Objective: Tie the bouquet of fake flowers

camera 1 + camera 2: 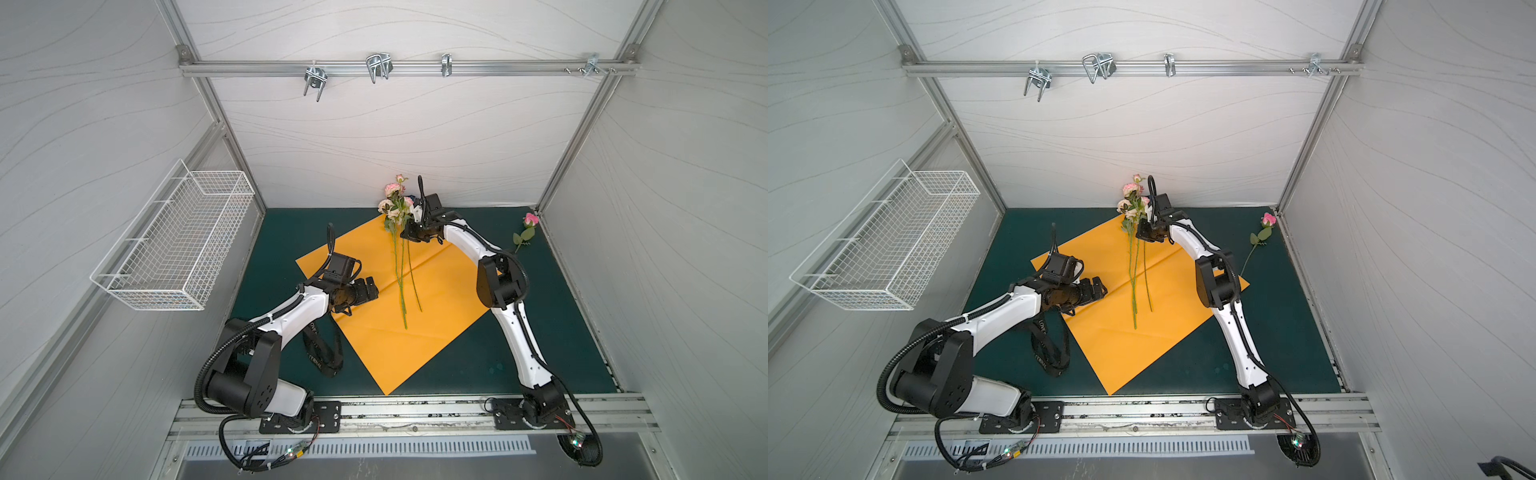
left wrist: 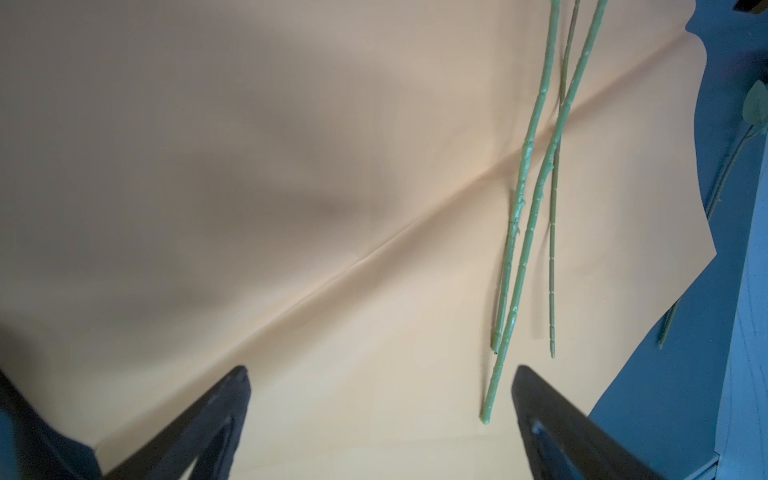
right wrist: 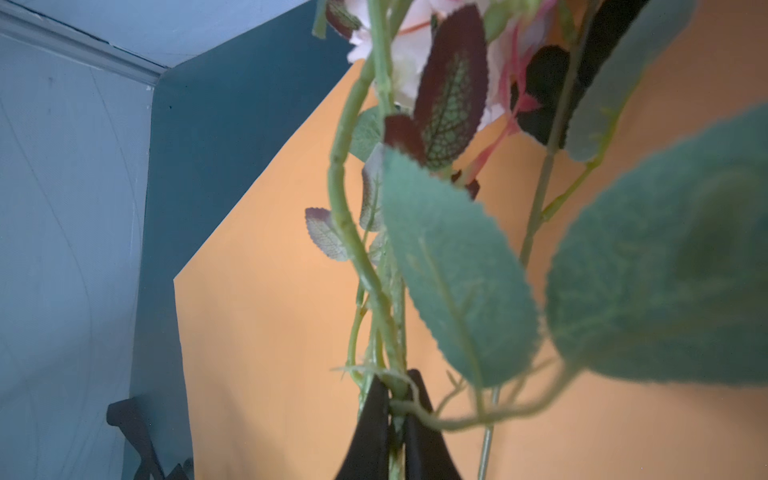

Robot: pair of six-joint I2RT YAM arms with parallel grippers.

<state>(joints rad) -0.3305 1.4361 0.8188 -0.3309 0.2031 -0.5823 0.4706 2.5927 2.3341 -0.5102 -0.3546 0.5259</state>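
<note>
The orange paper lies close below and the stems would settle on it, so it is now time for my right gripper to open.
The bouquet of fake flowers (image 1: 395, 199) (image 1: 1133, 197) has pink and cream blooms near the back wall. Its thin green stems (image 1: 401, 282) run toward the front over the orange paper. My right gripper (image 1: 409, 232) (image 1: 1144, 232) is shut on the stems just below the leaves. In the right wrist view its gripper (image 3: 397, 382) pinches the stems, with the green leaves (image 3: 453, 266) close to the camera. My left gripper (image 1: 372, 291) (image 1: 1100, 286) hovers open over the paper, left of the stems. In the left wrist view that gripper (image 2: 381, 374) holds nothing; the stem ends (image 2: 536, 199) lie near one fingertip.
The orange wrapping paper (image 1: 415, 340) lies diamond-wise on the green mat. A black ribbon with white lettering (image 1: 322, 357) lies by the paper's left edge, partly under my left arm. A single pink flower (image 1: 525, 230) lies at the back right. A white wire basket (image 1: 178, 245) hangs on the left wall.
</note>
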